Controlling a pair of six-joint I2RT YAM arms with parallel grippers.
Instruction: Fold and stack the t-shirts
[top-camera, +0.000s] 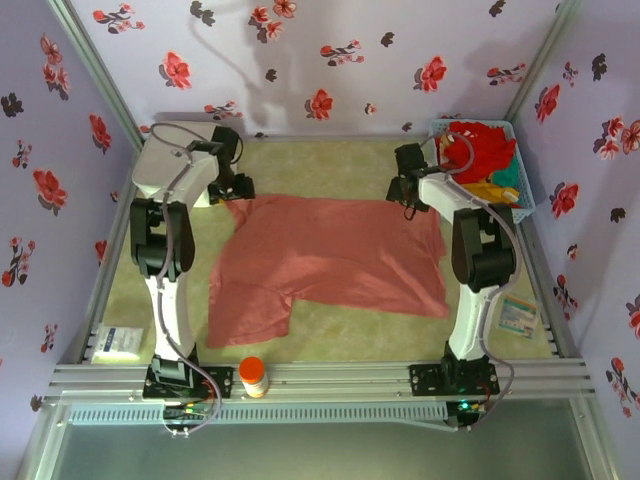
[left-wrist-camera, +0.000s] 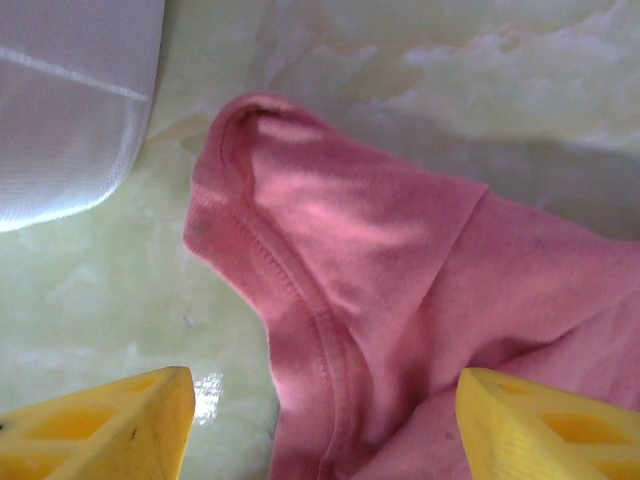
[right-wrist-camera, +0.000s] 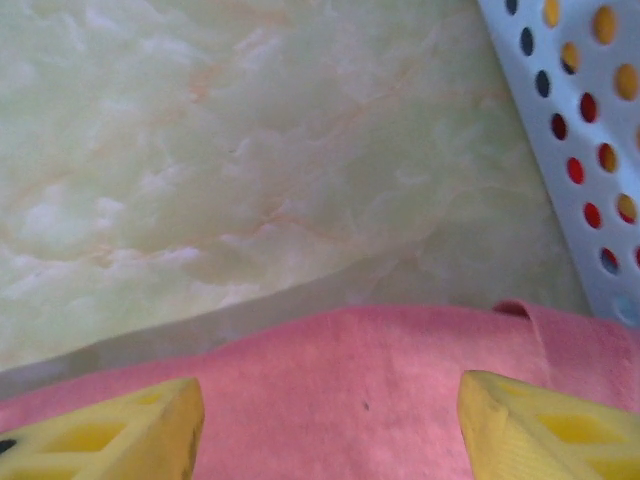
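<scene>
My left gripper will next take the salmon-pink t-shirt by its far hemmed corner (top-camera: 238, 205) (left-wrist-camera: 291, 227) beside the white box, to fold the t-shirt's far edge over.
A salmon-pink t-shirt (top-camera: 330, 260) lies folded in half lengthwise on the middle of the table, one sleeve toward the near left. My left gripper (top-camera: 238, 190) hovers at its far left corner. In the left wrist view this gripper (left-wrist-camera: 325, 430) is open, its yellow fingers (left-wrist-camera: 110, 425) wide apart over a rumpled hemmed corner of the shirt (left-wrist-camera: 380, 270). My right gripper (top-camera: 408, 195) is at the shirt's far right corner. It is open too (right-wrist-camera: 330, 430), with the flat pink edge (right-wrist-camera: 360, 380) below and between its fingers (right-wrist-camera: 540, 425). Red, orange-yellow and teal t-shirts (top-camera: 485, 155) are piled in the basket.
The light-blue lattice basket (top-camera: 520, 200) stands at the far right corner, its wall (right-wrist-camera: 590, 150) close to my right gripper. A white rounded box (top-camera: 165, 165) sits at the far left, close beside the shirt corner (left-wrist-camera: 70, 100). An orange bottle (top-camera: 253, 375) stands on the near rail.
</scene>
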